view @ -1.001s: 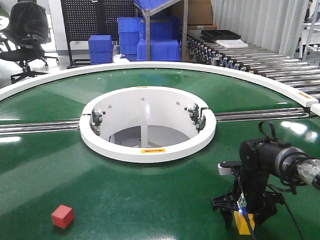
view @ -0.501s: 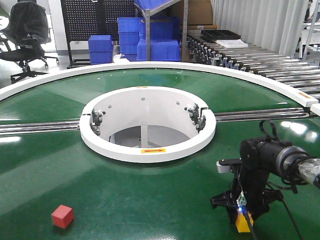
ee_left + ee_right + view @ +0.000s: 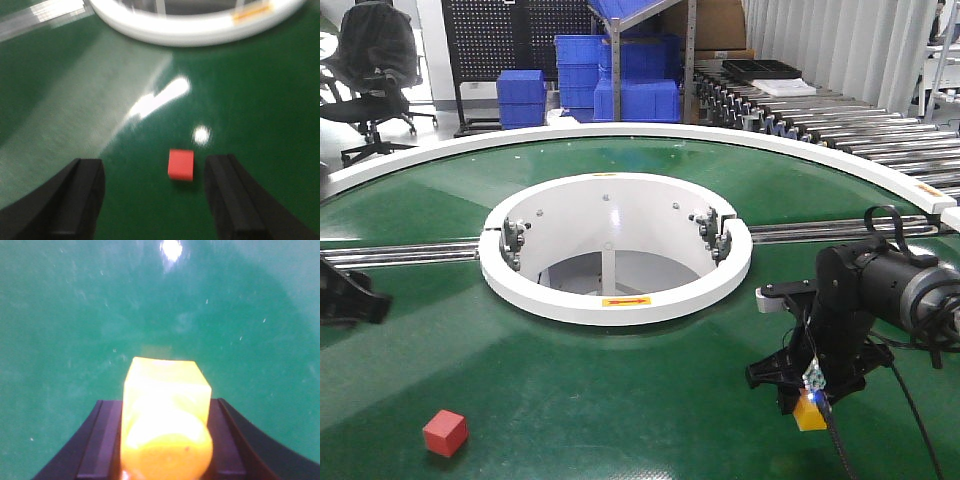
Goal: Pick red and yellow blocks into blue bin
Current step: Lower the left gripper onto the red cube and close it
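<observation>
I should next grab the small red cube (image 3: 445,433) by its sides with my left gripper to put it in the blue bin.
The small red cube (image 3: 445,433) lies on the green table near the front left. In the left wrist view the red cube (image 3: 181,164) sits ahead of my open left gripper (image 3: 155,200), nearer the right finger and untouched. Only a dark part of the left gripper (image 3: 348,296) shows at the left edge of the front view. My right gripper (image 3: 808,402) is shut on the yellow brick (image 3: 809,413), which hangs just above the table at the front right. The yellow brick (image 3: 165,405) fills the space between the right gripper (image 3: 164,407) fingers. Blue bins are in view behind the table.
A white ring (image 3: 620,305) surrounds an opening in the table's middle, with metal rails (image 3: 400,255) running out to both sides. A white outer rim (image 3: 650,133) bounds the table. Stacked blue bins (image 3: 638,98) and a roller conveyor (image 3: 840,120) stand behind it.
My right gripper has risen and drifted back and right with the yellow brick, lifting it off the table. My left gripper has come into the front view at the left edge.
</observation>
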